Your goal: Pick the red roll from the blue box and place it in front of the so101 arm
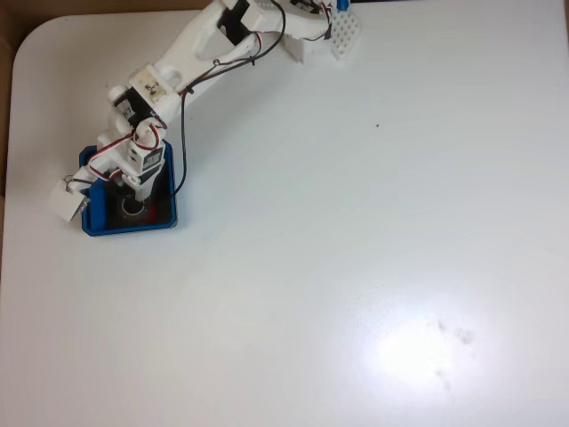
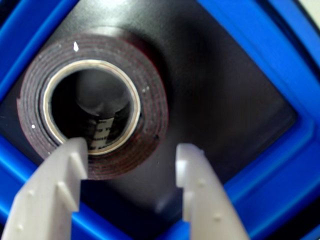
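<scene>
The red roll has to be brought from the blue box, so my gripper will next grab it by the side around its hollow core.
The blue box sits near the table's left edge in the fixed view. The so101 arm reaches down from the top into it. The red roll lies flat on the box's dark floor, a dark ring with a pale hollow core; in the fixed view the red roll shows under the wrist. My gripper is open and hangs low over the roll; the left fingertip is over the core's edge and the right fingertip is outside the roll's wall. The blue rim surrounds them. In the fixed view the gripper points into the box.
A white perforated block stands by the arm's base at the top. A small white module hangs off the wrist, left of the box. The white table stretches right and below; its left edge is close to the box.
</scene>
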Controlling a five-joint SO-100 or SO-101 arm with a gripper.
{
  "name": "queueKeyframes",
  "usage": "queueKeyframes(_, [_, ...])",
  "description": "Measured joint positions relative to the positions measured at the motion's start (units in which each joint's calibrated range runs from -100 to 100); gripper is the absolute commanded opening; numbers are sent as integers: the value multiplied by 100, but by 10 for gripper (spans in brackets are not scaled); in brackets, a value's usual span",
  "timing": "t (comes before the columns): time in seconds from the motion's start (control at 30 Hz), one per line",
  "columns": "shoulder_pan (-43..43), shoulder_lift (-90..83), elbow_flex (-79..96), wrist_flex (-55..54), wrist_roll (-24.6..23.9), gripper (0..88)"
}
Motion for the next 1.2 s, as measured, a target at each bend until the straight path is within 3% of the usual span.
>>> queueKeyframes(1.2, [0,593,0,-493,0,157])
